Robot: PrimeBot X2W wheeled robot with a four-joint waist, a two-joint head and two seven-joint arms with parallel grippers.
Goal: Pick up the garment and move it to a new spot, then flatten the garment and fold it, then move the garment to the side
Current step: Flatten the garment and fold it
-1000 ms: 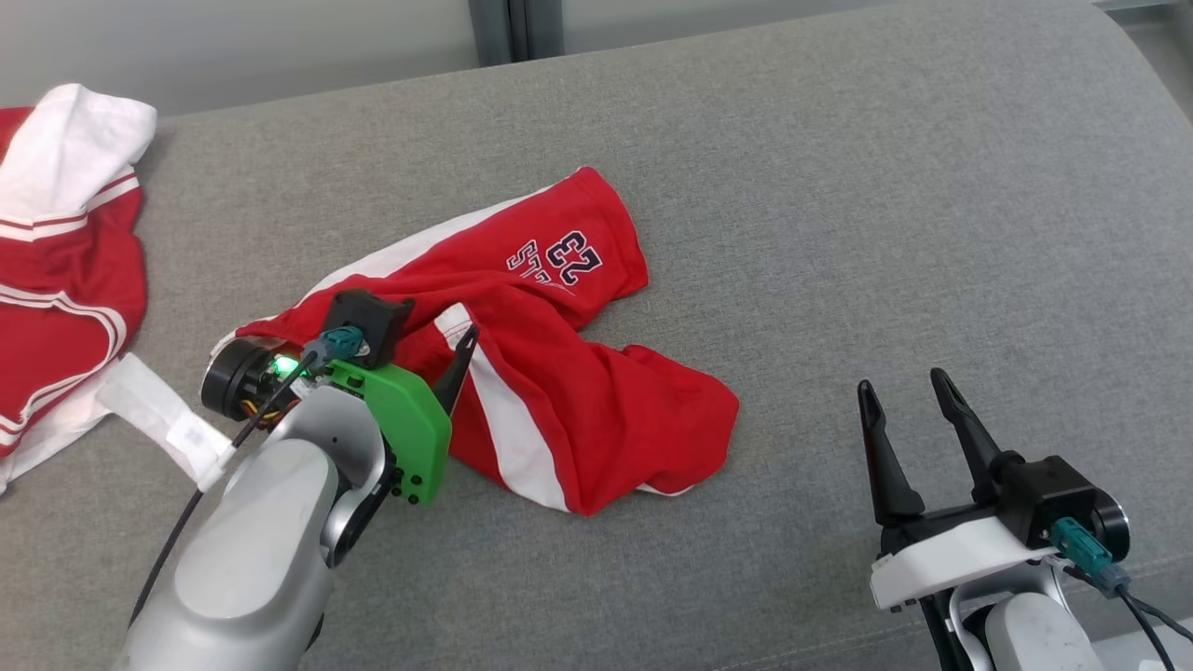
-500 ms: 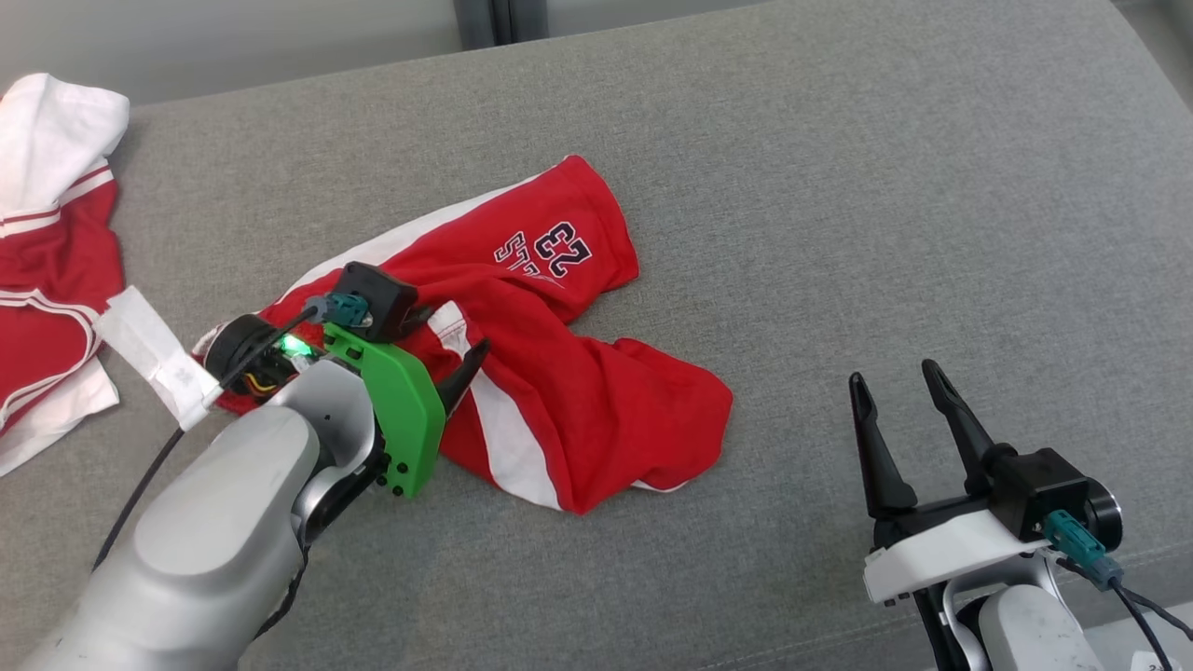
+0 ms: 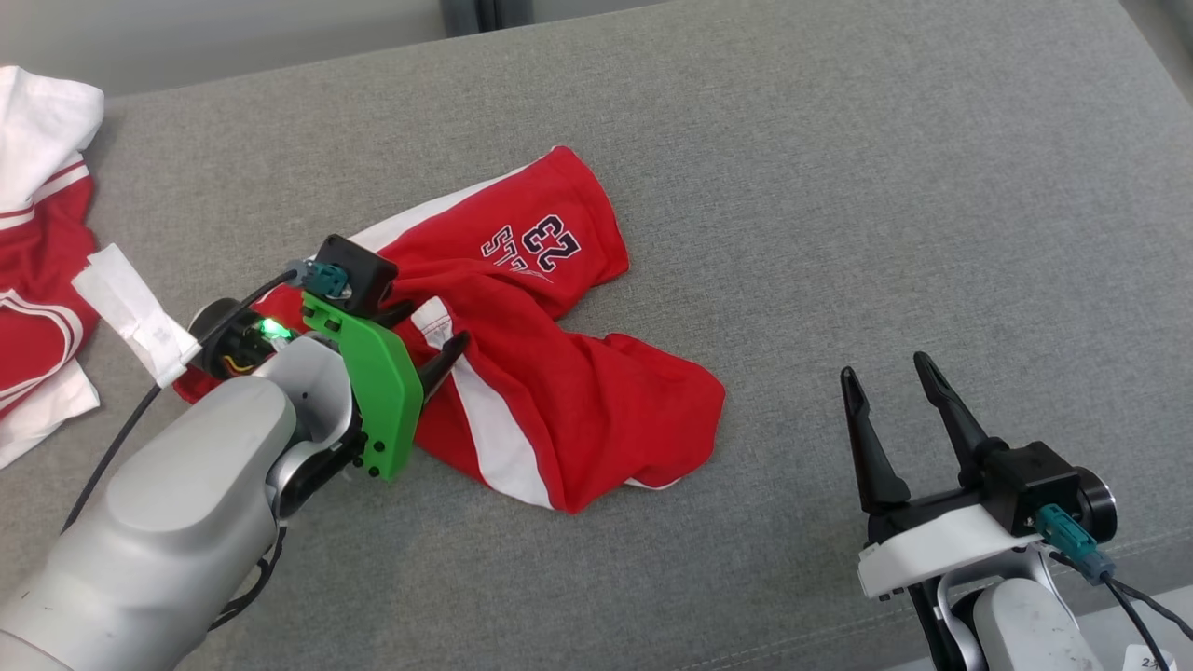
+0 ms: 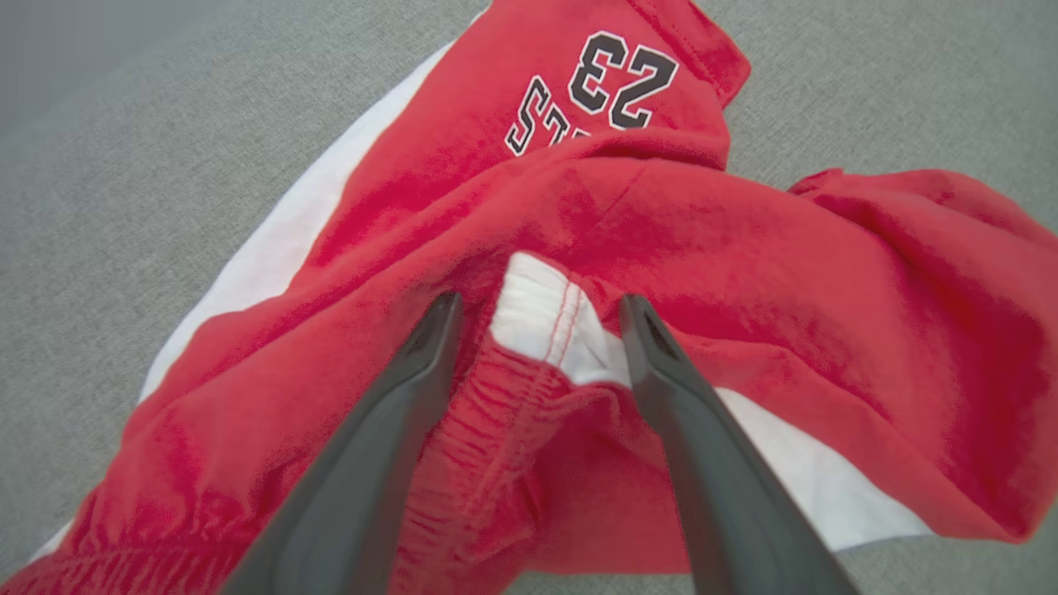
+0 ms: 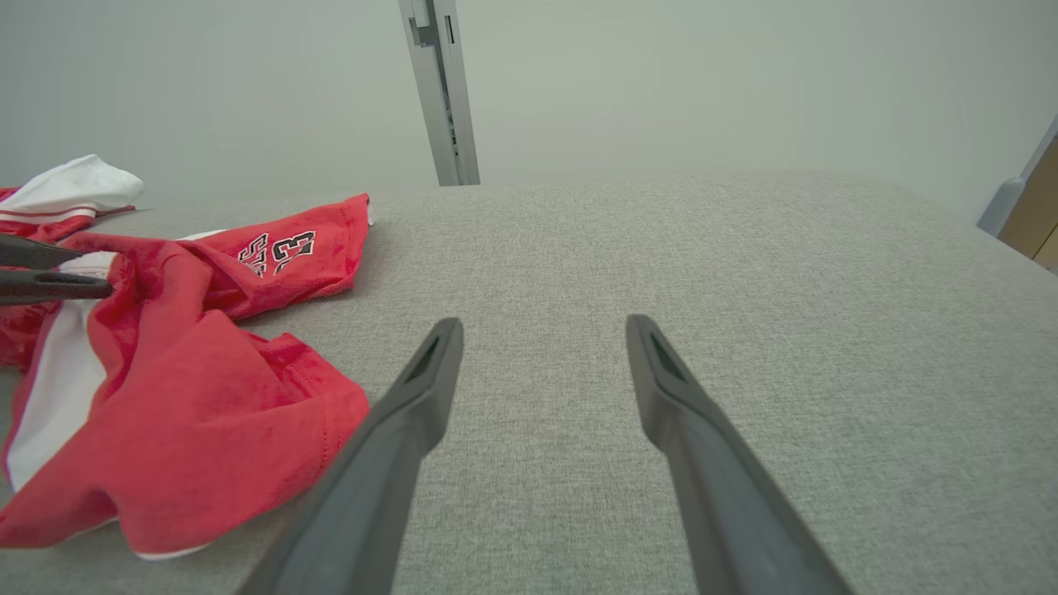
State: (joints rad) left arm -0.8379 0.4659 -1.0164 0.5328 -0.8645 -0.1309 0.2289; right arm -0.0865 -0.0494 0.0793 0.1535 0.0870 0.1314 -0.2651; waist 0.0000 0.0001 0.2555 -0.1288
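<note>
Next, my left gripper pinches that raised fold (image 3: 432,317) of the gathered waistband, because the rest of the shorts (image 3: 626,397) lies slack.
The garment (image 3: 578,401) is a pair of red shorts with white side stripes and a dark "23", lying crumpled on the grey cushion (image 3: 839,186). My left gripper (image 3: 431,335) is down on its left part, open. In the left wrist view that gripper (image 4: 539,304) has a raised fold of the garment (image 4: 744,248), white stripe and gathered waistband, between its spread fingers. My right gripper (image 3: 884,368) stands open over bare cushion to the right of the shorts, nothing between its fingers. From the right wrist, that gripper (image 5: 543,324) points at bare fabric, the garment (image 5: 190,388) at the left.
A second red-and-white piece of clothing (image 3: 37,280) lies at the cushion's left edge. A white tag (image 3: 130,312) hangs on my left arm's cable. Behind the cushion is a pale wall with a grey post (image 5: 438,91). Bare cushion stretches right and beyond the shorts.
The head camera has moved, shifting the whole picture left and up. My left gripper has sunk a little further onto the shorts, staying open. The shorts and right gripper keep their places.
</note>
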